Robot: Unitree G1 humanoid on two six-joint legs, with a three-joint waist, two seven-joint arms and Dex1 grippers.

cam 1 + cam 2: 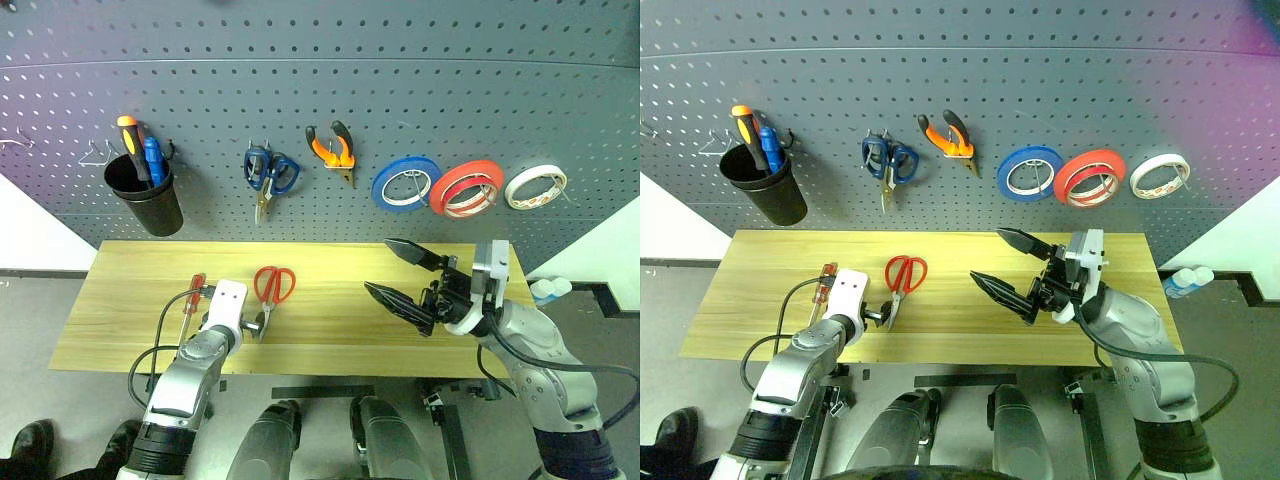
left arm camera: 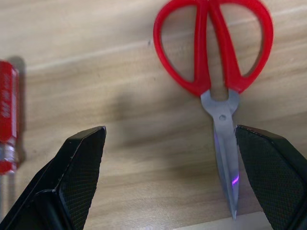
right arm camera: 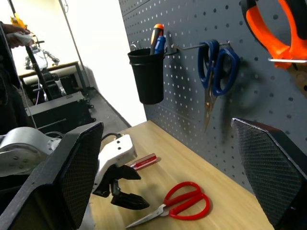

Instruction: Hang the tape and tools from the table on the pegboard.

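The left gripper isn't ready to close yet: its fingers are above the steel blades and would miss them now. It should move about 4 cm across, toward the scissors, and come down about 1 cm first, and then close on the blades.
The red-handled scissors [image 1: 272,285] lie on the table [image 1: 120,310], blades pointing toward the front edge. My left gripper [image 1: 262,325] hangs open just over the blades [image 2: 226,158], which run close inside one finger [image 2: 273,172]. The red-handled screwdriver [image 1: 192,292] lies to their left. On the pegboard [image 1: 300,90] hang the orange-and-black pliers [image 1: 333,150] and the red tape [image 1: 466,189]. My right gripper [image 1: 377,265] is raised above the table's right half, open and holding nothing.
A black cup [image 1: 146,195] with orange and blue screwdrivers hangs at the board's left. Blue-handled scissors [image 1: 268,172] hang beside the pliers. A blue roll [image 1: 405,182] and a white roll [image 1: 535,186] flank the red tape. Bottles [image 1: 550,290] stand off the table's right end.
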